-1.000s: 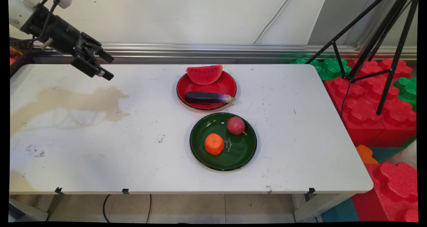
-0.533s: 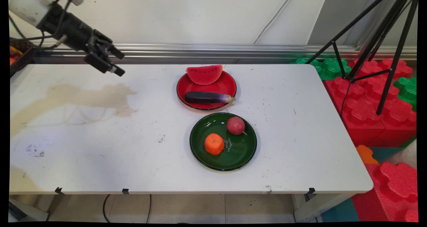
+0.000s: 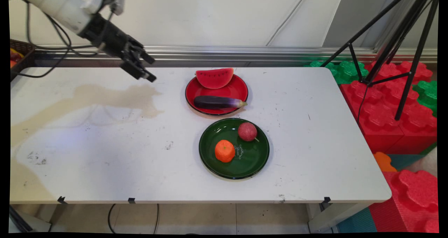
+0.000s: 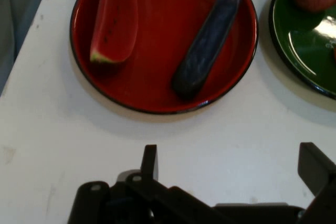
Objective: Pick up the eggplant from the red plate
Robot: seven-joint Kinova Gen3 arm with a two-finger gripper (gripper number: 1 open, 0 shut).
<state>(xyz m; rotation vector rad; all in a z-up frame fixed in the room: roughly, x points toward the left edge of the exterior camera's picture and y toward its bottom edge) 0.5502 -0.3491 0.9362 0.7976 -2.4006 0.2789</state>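
Observation:
My gripper needs to lift the eggplant out of the red plate, so next it needs to grab the purple eggplant's dark rounded end [image 3: 200, 101].
My gripper [image 3: 149, 69] hangs open and empty above the table's far left part, pointing toward the red plate [image 3: 238, 85]. That plate carries a watermelon slice [image 3: 214, 77] at its far rim and a dark purple eggplant [image 3: 217, 102] across its near side. In the hand view the red plate [image 4: 157, 77] lies just beyond the fingertips [image 4: 149, 161], with the watermelon slice [image 4: 114, 17] on the left and the eggplant [image 4: 207, 43] to the right. Nearer the camera stands a green plate [image 3: 252, 161] with an orange fruit [image 3: 224, 151] and a reddish round fruit [image 3: 247, 131].
The arm's brownish shadow [image 3: 105, 98] falls over the table's left side. A black tripod [image 3: 402, 56] and red and green foam blocks [image 3: 392, 101] stand off the table's right end. A dark basket [image 3: 19, 54] sits at the far left edge.
The arm has swung to the right across the table's far edge, bringing the gripper closer to the red plate. The fruits and plates have not moved.

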